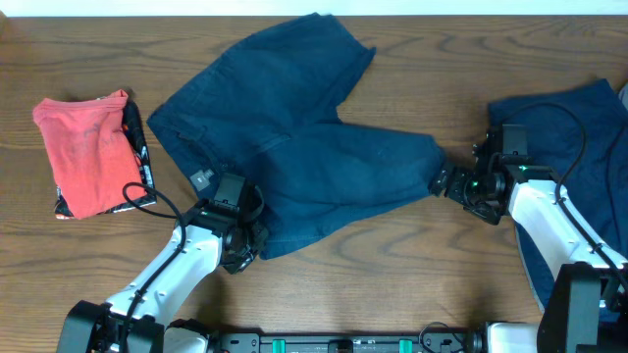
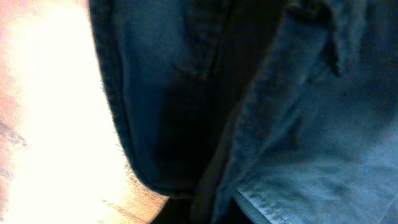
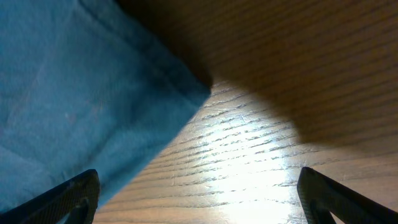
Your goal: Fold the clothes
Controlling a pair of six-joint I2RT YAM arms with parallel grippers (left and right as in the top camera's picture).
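The navy shorts (image 1: pixel 294 137) need their nearer leg folded over the other, so next my right gripper needs to grab them by that leg's hem corner (image 1: pixel 437 153).
The navy shorts (image 1: pixel 294 137) lie spread across the middle of the table, one leg towards the far edge and one towards the right. My left gripper (image 1: pixel 244 243) is at the shorts' near-left corner. In the left wrist view the cloth (image 2: pixel 280 112) fills the frame except for bare table on the left, and a fold runs down into the closed jaws (image 2: pixel 186 214). My right gripper (image 1: pixel 444 182) is open and empty at the right leg's hem corner. In the right wrist view its fingers (image 3: pixel 199 177) are wide apart over bare wood, with the hem (image 3: pixel 93 93) ahead on the left. A second navy garment (image 1: pixel 579 137) lies at the right edge under the right arm.
A folded red garment (image 1: pixel 93 152) with a patterned dark edge lies at the far left. The wooden table (image 1: pixel 392 255) shows bare along the front between the arms.
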